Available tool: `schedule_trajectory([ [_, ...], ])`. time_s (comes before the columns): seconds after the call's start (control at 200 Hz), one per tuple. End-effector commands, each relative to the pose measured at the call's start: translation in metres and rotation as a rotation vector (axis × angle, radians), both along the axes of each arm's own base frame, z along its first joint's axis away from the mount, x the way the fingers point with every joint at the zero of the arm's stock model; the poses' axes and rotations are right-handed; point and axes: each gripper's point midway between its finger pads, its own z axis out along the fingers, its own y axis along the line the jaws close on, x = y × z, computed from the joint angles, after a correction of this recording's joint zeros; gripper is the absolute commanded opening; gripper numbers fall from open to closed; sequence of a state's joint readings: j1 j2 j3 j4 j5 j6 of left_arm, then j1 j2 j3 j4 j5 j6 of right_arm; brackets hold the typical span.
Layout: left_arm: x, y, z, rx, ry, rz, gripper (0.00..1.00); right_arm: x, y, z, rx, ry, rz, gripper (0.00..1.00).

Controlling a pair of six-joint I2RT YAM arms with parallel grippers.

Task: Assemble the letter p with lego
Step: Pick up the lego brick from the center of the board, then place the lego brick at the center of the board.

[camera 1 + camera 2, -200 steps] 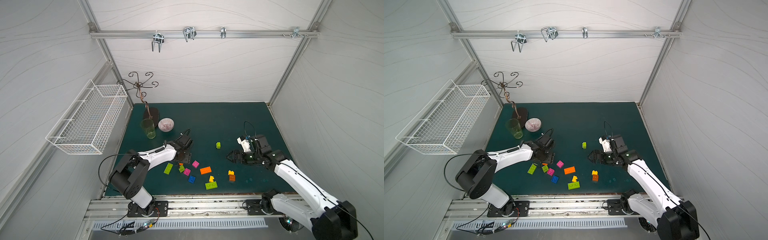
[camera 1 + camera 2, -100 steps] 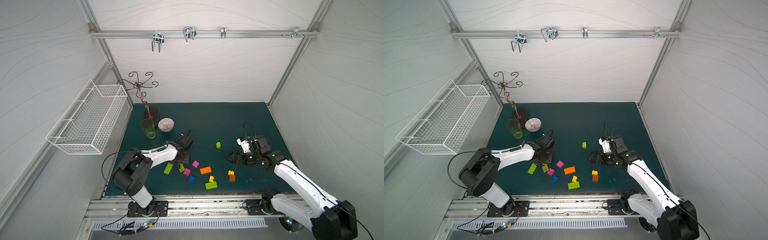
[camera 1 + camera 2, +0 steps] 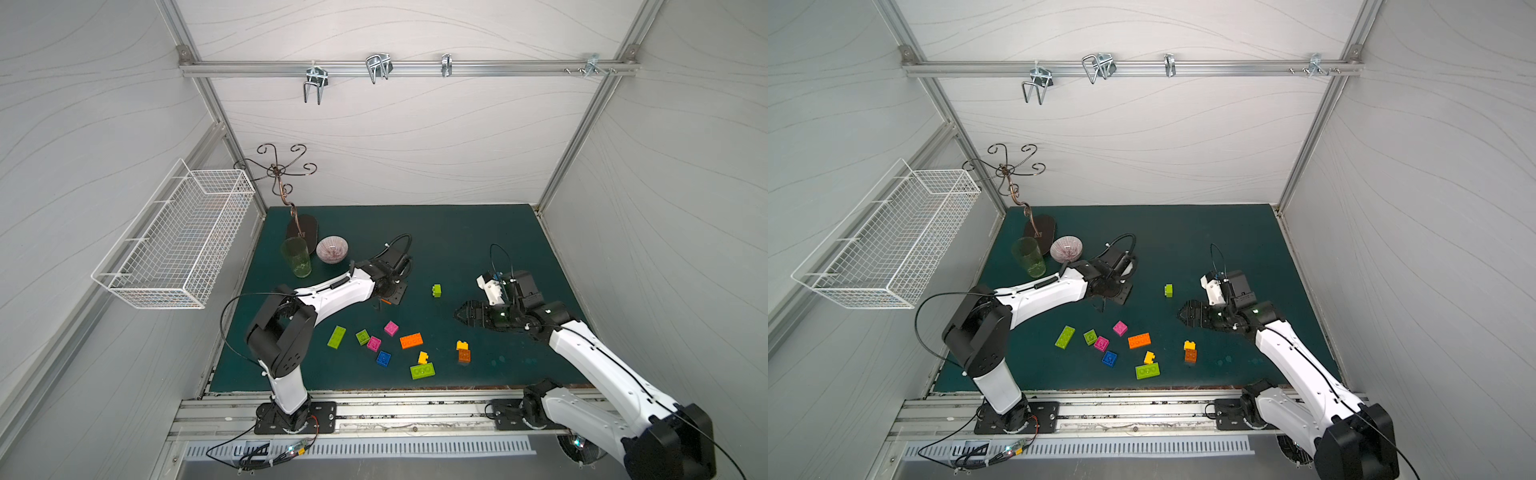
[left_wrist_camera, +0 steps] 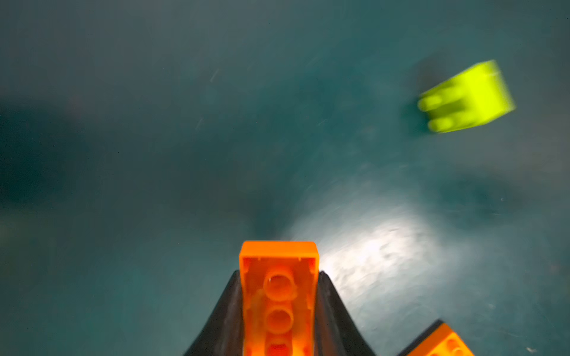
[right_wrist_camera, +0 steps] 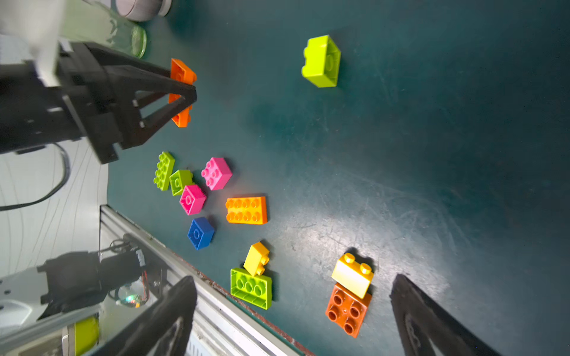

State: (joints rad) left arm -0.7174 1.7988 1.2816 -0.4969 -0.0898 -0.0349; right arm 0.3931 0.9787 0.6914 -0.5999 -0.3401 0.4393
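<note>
The orange oblong brick in my left gripper should move about 5 cm down and about 2 cm back toward my base next, before the gripper opens. The brick hangs above bare mat, so opening now would drop it well short of the lime brick.
My left gripper [image 3: 385, 300] [image 4: 279, 274] is shut on an orange oblong lego brick [image 4: 279, 296], gripped by its long sides with the hollow underside towards the wrist camera. The right wrist view also shows that brick [image 5: 182, 74] in the black fingers. A second orange piece [image 4: 444, 342] shows at the left wrist view's edge. One lime green brick [image 3: 436, 290] [image 3: 1168, 290] lies alone mid-mat. Loose lego lies near the front: a lime oblong [image 3: 336, 336], magenta [image 3: 391, 328], orange oblong [image 3: 411, 340], blue [image 3: 383, 359], and yellow on orange [image 3: 463, 351]. My right gripper [image 3: 461, 316] [image 5: 294, 277] hangs open above them.
A green glass [image 3: 297, 257], a striped bowl [image 3: 332, 248] and a curled metal stand [image 3: 286, 195] stand at the back left of the dark green mat [image 3: 478, 232]. A white wire basket [image 3: 174, 241] hangs on the left wall. An aluminium rail [image 3: 395, 411] borders the front edge.
The left jaws have closed onto the orange brick, and the left arm's elbow has shifted a little. The right arm and the loose bricks have not moved.
</note>
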Motion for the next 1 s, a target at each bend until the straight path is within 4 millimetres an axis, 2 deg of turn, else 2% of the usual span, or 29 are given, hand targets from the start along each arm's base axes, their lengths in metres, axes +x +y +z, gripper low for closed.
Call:
schedule_trajectory([
  [0.0,-0.003,-0.036,-0.005,0.051,-0.006,-0.268,0.28,0.006,-0.013,0.005,-0.015,0.040,-0.081,0.99],
  [0.055,-0.006,-0.045,-0.010,0.075,0.030,-0.318,0.29,0.007,-0.018,0.004,-0.017,0.057,-0.103,0.99],
  [0.265,-0.020,-0.054,-0.041,0.203,0.085,-0.424,0.29,0.015,-0.030,0.001,0.047,0.090,-0.200,0.99],
  [0.465,-0.027,-0.040,-0.058,0.253,0.097,-0.419,0.30,0.029,-0.032,-0.003,0.076,0.064,-0.242,0.99],
  [0.5,-0.028,-0.039,-0.059,0.251,0.096,-0.412,0.33,0.031,-0.029,-0.004,0.086,0.072,-0.230,0.99],
  [0.585,-0.026,-0.035,-0.059,0.240,0.103,-0.372,0.55,0.035,-0.019,-0.010,0.107,0.129,-0.186,0.97],
  [0.745,-0.022,-0.029,-0.042,0.157,0.104,-0.308,0.68,0.051,-0.008,-0.012,0.149,0.134,-0.152,0.91],
  [0.805,-0.019,-0.025,-0.028,0.108,0.085,-0.283,0.70,0.059,-0.002,-0.012,0.167,0.136,-0.135,0.86],
  [0.886,-0.013,-0.022,-0.006,0.018,0.043,-0.244,0.77,0.070,0.004,-0.012,0.183,0.137,-0.120,0.78],
  [0.926,-0.009,-0.022,0.005,-0.033,0.026,-0.233,0.82,0.075,0.005,-0.012,0.181,0.139,-0.117,0.75],
  [0.951,-0.007,-0.024,0.012,-0.059,0.012,-0.236,0.95,0.077,0.005,-0.013,0.177,0.139,-0.116,0.74],
  [0.991,-0.005,-0.029,0.022,-0.083,-0.016,-0.259,0.97,0.080,0.003,-0.013,0.166,0.139,-0.121,0.74],
])
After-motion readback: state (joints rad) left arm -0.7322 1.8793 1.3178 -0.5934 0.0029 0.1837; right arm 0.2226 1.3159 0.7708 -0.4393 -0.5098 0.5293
